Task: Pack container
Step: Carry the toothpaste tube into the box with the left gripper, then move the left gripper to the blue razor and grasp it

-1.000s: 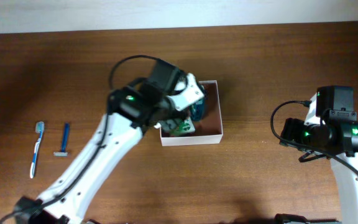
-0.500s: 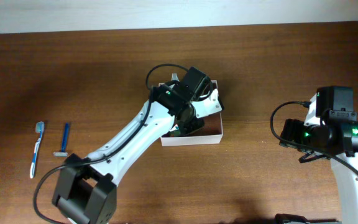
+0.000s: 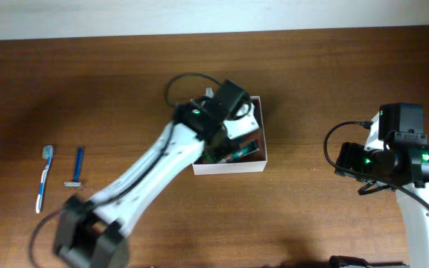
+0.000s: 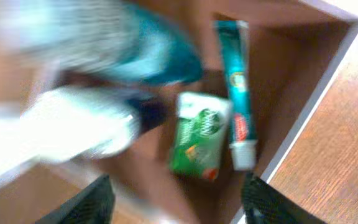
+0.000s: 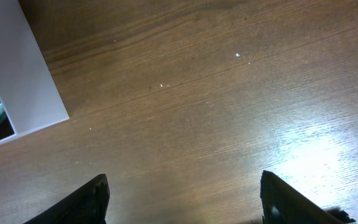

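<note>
The left gripper reaches the blue razor next and grabs the razor's handle. The razor's head stays free, to lower the razor into the container (image 3: 229, 168).
The container (image 3: 229, 168), a shallow white-walled box, sits mid-table with my left gripper (image 3: 233, 119) above its near left part. In the left wrist view the container's brownish floor (image 4: 291, 68) holds a teal toothpaste tube (image 4: 234, 87) and a green packet (image 4: 197, 135). A blurred teal-and-white bottle (image 4: 123, 56) fills the upper left of that view. My left gripper (image 4: 179, 196) is open, and nothing lies between its fingers (image 4: 95, 200). Well to the right, my right gripper (image 5: 185, 196) hangs open over bare wood. The container's white wall (image 5: 23, 68) shows at the left edge of its view.
A blue-and-white toothbrush (image 3: 45, 177) and a blue razor (image 3: 76, 167) lie side by side on the wooden table at the far left. The right arm (image 3: 397, 152) stands at the right edge.
My left gripper has opened, letting go of the teal toothpaste tube it held over the container, and the left arm has swung slightly. The right arm has not moved.
</note>
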{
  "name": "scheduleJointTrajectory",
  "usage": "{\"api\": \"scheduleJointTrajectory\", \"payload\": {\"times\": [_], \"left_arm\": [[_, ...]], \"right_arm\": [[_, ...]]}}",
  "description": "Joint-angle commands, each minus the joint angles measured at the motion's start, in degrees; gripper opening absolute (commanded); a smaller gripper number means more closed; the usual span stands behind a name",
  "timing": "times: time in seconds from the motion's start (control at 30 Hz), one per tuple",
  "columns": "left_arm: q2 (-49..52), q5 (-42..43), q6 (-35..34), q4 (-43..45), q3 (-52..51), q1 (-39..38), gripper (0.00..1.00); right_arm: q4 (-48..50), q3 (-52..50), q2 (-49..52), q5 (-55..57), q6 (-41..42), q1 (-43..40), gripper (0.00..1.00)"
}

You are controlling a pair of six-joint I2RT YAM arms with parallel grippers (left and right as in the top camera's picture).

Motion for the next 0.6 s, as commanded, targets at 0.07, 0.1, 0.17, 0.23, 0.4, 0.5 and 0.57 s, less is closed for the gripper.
{"api": "scheduleJointTrajectory", "payload": {"times": [0.07,0.1,0.17,0.23,0.4,0.5,0.57], "left_arm": [[-14.6,-4.1,-10.9,-1.4,0.5,11.5,0.99],[-15.9,-3.8,-13.1,-1.9,0.5,15.8,0.99],[-16.8,-3.0,-15.6,-2.8,0.5,22.3,0.99],[-16.8,-0.7,-17.2,-4.2,0.4,30.2,0.99],[-14.1,4.4,-19.5,-4.4,-1.9,45.6,1.00],[-10.3,4.5,-20.3,-4.3,-4.0,52.0,0.99],[-5.9,4.6,-20.5,-4.0,-5.0,55.9,0.99]], "right_arm": [[0.0,-0.1,-0.3,-0.3,0.2,-0.3,0.70],[0.1,-0.1,-0.3,-0.3,0.2,-0.3,0.70],[0.1,-0.1,-0.3,-0.3,0.2,-0.3,0.70],[0.0,-0.1,-0.3,-0.3,0.2,-0.3,0.70],[0.1,-0.1,-0.3,-0.3,0.2,-0.3,0.70],[0.1,-0.1,-0.3,-0.3,0.2,-0.3,0.70],[0.0,-0.1,-0.3,-0.3,0.2,-0.3,0.70]]}}
